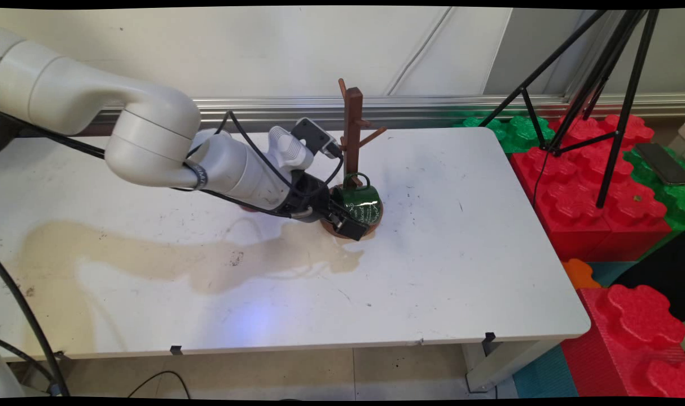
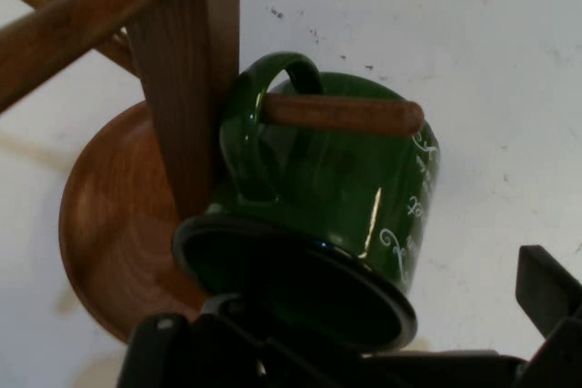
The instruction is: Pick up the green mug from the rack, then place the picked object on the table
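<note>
I need to lift the green mug off the wooden peg (image 2: 350,114) with the mug's handle free, so my gripper should next grab the mug by its dark rim (image 2: 389,295).
A green enamel mug (image 1: 360,202) with white lettering hangs by its handle on a low peg (image 2: 346,115) of a brown wooden mug tree (image 1: 352,129), just above the tree's round base (image 2: 109,224). The mug (image 2: 336,188) is tilted, with its dark mouth turned toward the hand. My gripper (image 1: 343,219) is low at the tree's foot, right against the mug's rim. It stands open: one finger (image 2: 550,297) shows clear of the mug's right side, and the other (image 2: 155,347) is at the lower left. The gripper (image 2: 350,329) has the rim between its jaws without closing on it.
The arm's wide brownish shadow (image 1: 150,254) falls over the white table (image 1: 461,270) left of the tree. A black tripod (image 1: 602,84) stands off the table's right end on red and green foam blocks (image 1: 596,197). A phone (image 1: 661,163) lies on them.
</note>
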Available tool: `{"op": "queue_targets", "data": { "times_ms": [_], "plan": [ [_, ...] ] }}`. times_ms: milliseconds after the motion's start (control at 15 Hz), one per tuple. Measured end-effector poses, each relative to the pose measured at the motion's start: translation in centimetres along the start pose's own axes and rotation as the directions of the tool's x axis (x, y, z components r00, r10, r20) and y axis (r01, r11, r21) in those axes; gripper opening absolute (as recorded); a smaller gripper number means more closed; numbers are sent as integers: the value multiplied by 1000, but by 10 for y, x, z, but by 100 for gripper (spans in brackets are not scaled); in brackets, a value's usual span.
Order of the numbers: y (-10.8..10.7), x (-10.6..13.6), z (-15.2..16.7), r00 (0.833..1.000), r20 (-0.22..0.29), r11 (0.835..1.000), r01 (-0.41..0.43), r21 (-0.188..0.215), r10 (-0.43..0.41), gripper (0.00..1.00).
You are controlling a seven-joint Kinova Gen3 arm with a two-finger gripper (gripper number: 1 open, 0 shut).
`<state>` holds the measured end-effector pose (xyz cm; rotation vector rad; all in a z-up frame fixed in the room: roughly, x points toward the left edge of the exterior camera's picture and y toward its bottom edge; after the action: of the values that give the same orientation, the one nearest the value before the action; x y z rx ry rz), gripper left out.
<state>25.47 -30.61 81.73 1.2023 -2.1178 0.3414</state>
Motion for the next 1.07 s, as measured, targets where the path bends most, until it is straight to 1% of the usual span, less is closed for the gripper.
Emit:
{"op": "queue_targets", "data": {
  "times_ms": [200, 267, 600, 1067],
  "plan": [
    [1, 0, 5, 1000, -5, 1000, 8, -10, -8, 100],
    [1, 0, 6, 1000, -8, 1000, 9, -12, -9, 0],
    [2, 0, 6, 1000, -22, 1000, 2, -9, -2, 0],
    [8, -2, -7, 999, -34, 1000, -7, -3, 7, 0]
  ]
}}
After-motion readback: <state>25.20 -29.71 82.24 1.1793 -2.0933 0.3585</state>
